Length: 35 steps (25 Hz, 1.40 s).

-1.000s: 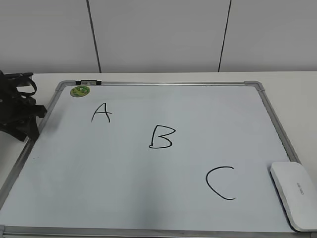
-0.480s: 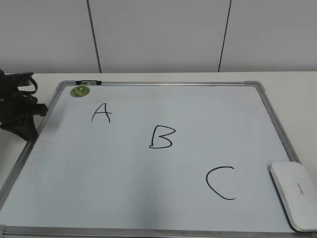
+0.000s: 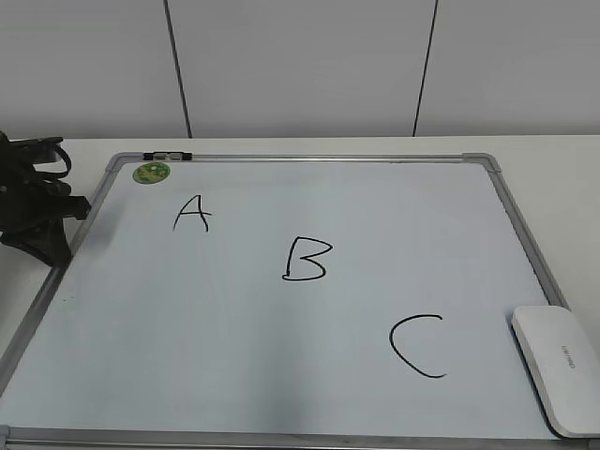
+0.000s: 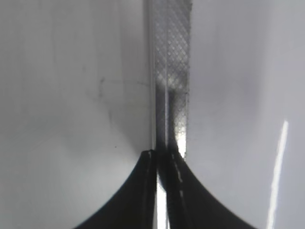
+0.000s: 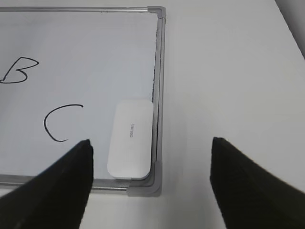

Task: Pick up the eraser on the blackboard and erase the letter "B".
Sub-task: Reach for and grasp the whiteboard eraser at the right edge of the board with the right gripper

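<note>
My right gripper grabs the white eraser (image 3: 558,367) by its long side edges next, to wipe away the letter "B".
The board (image 3: 281,337) is a white board with a silver frame, lying flat. The black letter "B" (image 3: 307,260) is near its middle, between "A" (image 3: 192,215) and "C" (image 3: 417,345). The white eraser (image 3: 558,367) lies at the board's near right corner. In the right wrist view the eraser (image 5: 130,139) lies by the frame, with "B" (image 5: 19,70) at far left. My right gripper (image 5: 150,145) is open above the eraser's corner, out of the exterior view. My left gripper (image 3: 47,225) is shut at the board's left edge, over the frame (image 4: 171,71).
A green round magnet (image 3: 151,172) and a small black-and-white marker (image 3: 167,156) sit at the board's far left corner. White table (image 5: 228,71) surrounds the board. A white panelled wall stands behind.
The left gripper has moved very slightly to the right at the board's edge. The board and eraser have not moved.
</note>
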### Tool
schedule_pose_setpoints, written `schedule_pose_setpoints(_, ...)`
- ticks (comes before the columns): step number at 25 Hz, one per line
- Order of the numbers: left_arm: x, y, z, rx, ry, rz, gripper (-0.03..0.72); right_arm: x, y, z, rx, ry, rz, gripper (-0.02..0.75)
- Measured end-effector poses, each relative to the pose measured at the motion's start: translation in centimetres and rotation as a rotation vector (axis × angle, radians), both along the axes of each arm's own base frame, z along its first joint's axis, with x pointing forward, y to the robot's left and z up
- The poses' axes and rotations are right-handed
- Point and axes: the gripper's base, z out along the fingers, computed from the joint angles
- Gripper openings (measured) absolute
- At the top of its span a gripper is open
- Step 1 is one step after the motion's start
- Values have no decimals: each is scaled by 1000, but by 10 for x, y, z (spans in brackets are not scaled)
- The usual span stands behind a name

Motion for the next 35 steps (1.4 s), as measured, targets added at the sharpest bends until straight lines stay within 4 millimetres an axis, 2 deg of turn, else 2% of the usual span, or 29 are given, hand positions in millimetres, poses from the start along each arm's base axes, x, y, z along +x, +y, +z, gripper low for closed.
schedule_pose_setpoints(6, 0, 0, 0, -3, 0, 2, 11, 63, -5, 4, 23, 83, -15, 586)
schedule_pose_setpoints(9, 0, 0, 0, -4, 0, 3, 11, 93, -7, -2, 37, 135, -24, 586)
schedule_pose_setpoints(12, 0, 0, 0, -6, 0, 4, 11, 115, -6, -18, 76, 276, -23, 587)
schedule_pose_setpoints(16, 0, 0, 0, -6, 0, 4, 11, 129, 3, -39, 114, 522, 110, 586)
schedule_pose_setpoints(21, 0, -1, 0, -8, 4, 4, 11, 145, 18, -55, 156, 643, 242, 586)
schedule_pose_setpoints(26, 0, -1, 0, -9, 4, 6, 11, 163, 18, -72, 95, 722, 194, 573)
schedule_pose_setpoints(35, 0, -1, 0, -9, 4, 6, 11, 187, 33, -81, 7, 722, 76, 554)
